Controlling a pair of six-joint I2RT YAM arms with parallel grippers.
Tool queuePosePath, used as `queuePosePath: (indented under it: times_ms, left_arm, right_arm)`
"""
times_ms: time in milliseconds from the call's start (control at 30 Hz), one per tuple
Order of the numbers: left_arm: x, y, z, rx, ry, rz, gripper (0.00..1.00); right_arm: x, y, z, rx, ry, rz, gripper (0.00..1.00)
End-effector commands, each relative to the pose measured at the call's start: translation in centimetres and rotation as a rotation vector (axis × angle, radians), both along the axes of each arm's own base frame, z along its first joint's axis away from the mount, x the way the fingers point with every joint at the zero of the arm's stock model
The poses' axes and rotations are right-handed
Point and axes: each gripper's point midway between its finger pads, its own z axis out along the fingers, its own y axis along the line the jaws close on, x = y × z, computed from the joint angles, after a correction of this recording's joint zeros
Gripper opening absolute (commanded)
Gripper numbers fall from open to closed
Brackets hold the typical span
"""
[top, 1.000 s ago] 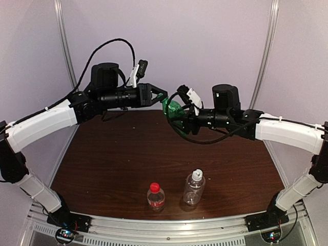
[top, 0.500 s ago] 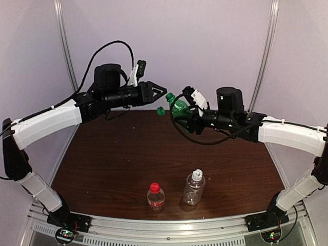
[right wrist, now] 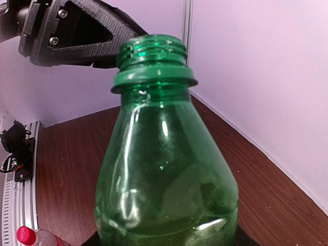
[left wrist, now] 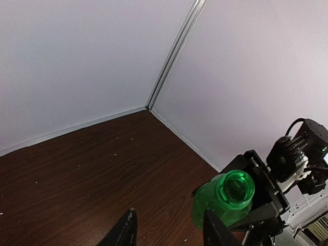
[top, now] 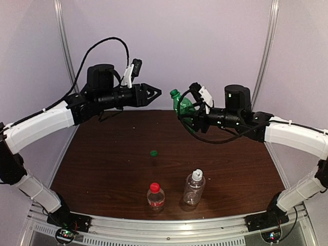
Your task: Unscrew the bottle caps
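The left gripper should grab the green bottle by its open neck (top: 175,94) (left wrist: 236,189), so that the bottle's base stays free and the bottle can be set upright on the tabletop.
My right gripper (top: 190,114) is shut on the green bottle (top: 181,105) and holds it in the air, tilted, neck toward the left arm. Its mouth is open with no cap, as the left wrist view (left wrist: 236,188) and the right wrist view (right wrist: 154,51) show. The green cap (top: 154,152) lies on the table mid-centre. My left gripper (top: 158,93) is open and empty, a short way left of the bottle mouth. The short bottle (top: 156,198) with its red cap (top: 155,187) and the clear ribbed bottle (top: 193,188) with its white-grey cap (top: 197,175) stand near the front edge.
The brown table (top: 102,154) ends at purple walls behind and a metal rail (top: 169,225) in front. The red cap also shows at the bottom left of the right wrist view (right wrist: 24,234).
The green cap came off the bottle, fell from the left gripper and now lies on the table. The left gripper opened and drew back left. The right arm moved the bottle slightly right.
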Motion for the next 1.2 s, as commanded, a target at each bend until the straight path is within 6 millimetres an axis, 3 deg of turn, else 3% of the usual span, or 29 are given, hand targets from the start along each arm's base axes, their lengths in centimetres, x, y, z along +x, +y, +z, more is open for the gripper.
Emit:
queuePosePath:
  times_ms: [0,200,367,500,600,833,1033,1167]
  left_arm:
    - [0.2,3.3,-0.9,0.128,-0.091,0.104,0.47]
    - [1.5,5.2,-5.5,0.281,-0.077,0.184,0.57]
    - [2.3,4.8,-9.6,0.379,-0.038,0.169,0.63]
    - [2.7,4.1,-11.5,0.414,-0.027,0.139,0.68]
    - [2.1,2.7,-11.1,0.367,-0.053,0.065,0.75]
    - [-0.5,-0.7,-8.0,0.199,-0.106,-0.162,0.89]
    - [-1.5,-2.9,-5.7,0.090,-0.102,-0.283,0.91]
    - [-1.0,-4.4,-5.9,0.072,-0.011,-0.331,0.90]
  right_arm:
    - [-0.4,-1.7,1.7,0.069,0.000,-0.010,0.51]
    - [1.3,-2.6,0.3,0.080,0.058,-0.061,0.52]
    - [2.1,-2.9,-0.7,0.074,0.073,-0.092,0.53]
    - [3.2,-3.2,-2.2,0.066,0.125,-0.131,0.53]
    - [3.3,-3.0,-3.4,0.059,0.142,-0.109,0.54]
    - [1.9,-1.0,-5.1,0.062,0.188,0.049,0.55]
    - [0.5,0.2,-5.5,0.067,0.216,0.173,0.55]
    - [-0.1,0.5,-5.3,0.073,0.224,0.214,0.55]
